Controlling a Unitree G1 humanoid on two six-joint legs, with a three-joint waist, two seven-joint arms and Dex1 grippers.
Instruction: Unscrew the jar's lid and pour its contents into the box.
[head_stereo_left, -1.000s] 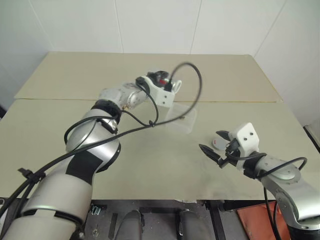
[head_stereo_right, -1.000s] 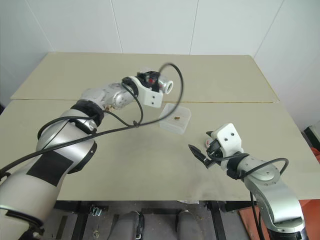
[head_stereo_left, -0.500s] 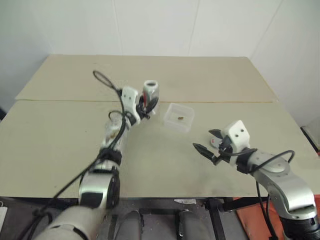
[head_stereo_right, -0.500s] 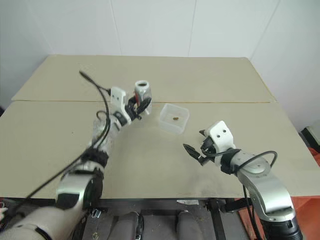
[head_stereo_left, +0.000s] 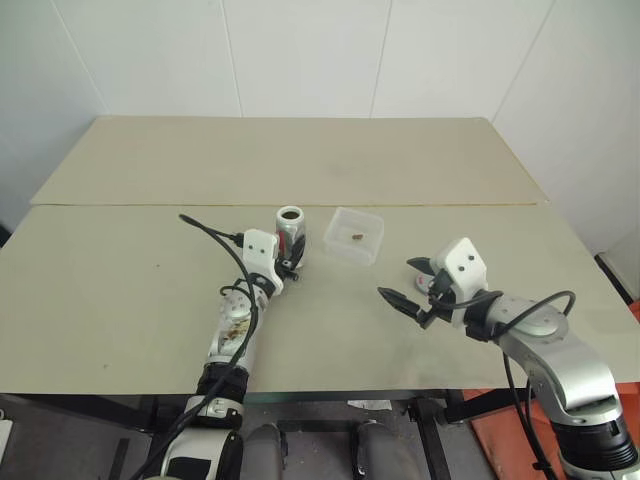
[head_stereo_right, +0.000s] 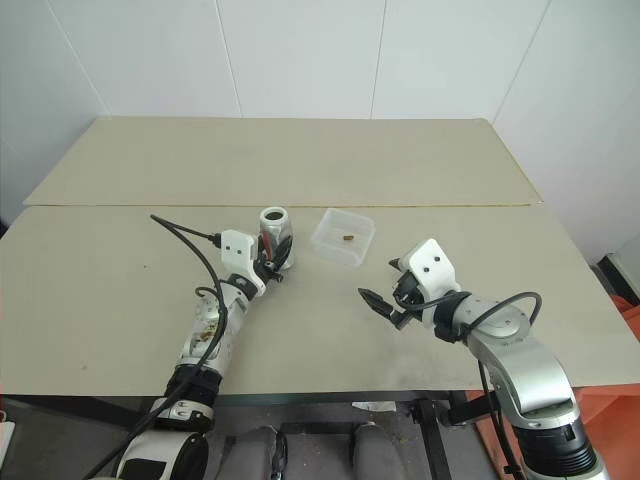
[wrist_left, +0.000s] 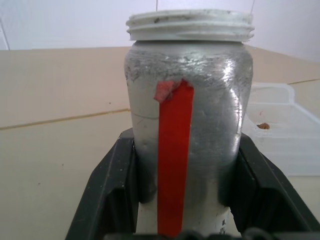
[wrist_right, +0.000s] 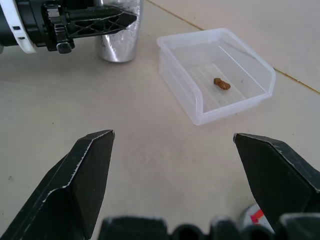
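The base of the silver jar (head_stereo_left: 291, 232) is on the tabletop beside the box (head_stereo_left: 372, 228), so it is time to open my left gripper, and the jar would stand.
The jar (head_stereo_left: 291, 224), silver with a red stripe, stands upright on the table just left of the box (head_stereo_left: 372, 228), its white threaded mouth open. My left gripper (head_stereo_left: 291, 260) is shut on the jar's lower body, one black finger (wrist_left: 107, 185) on each side. The clear box holds the contents, a tiny brown bit (wrist_right: 221, 83). Nearer the table's front and right of the box, my right gripper (head_stereo_left: 397, 278) hangs open and empty. The lid (wrist_right: 256, 216), grey with a red mark, lies on the table under it.
The tan table (head_stereo_left: 120, 290) has a seam (head_stereo_left: 150, 206) running across it behind the jar and box. A black cable (head_stereo_left: 215, 232) loops from my left wrist over the table. White walls stand behind the far edge.
My left arm has come down and back from above the box, turning the jar from tipped to upright beside the box. The right gripper has hardly moved. The view has shifted.
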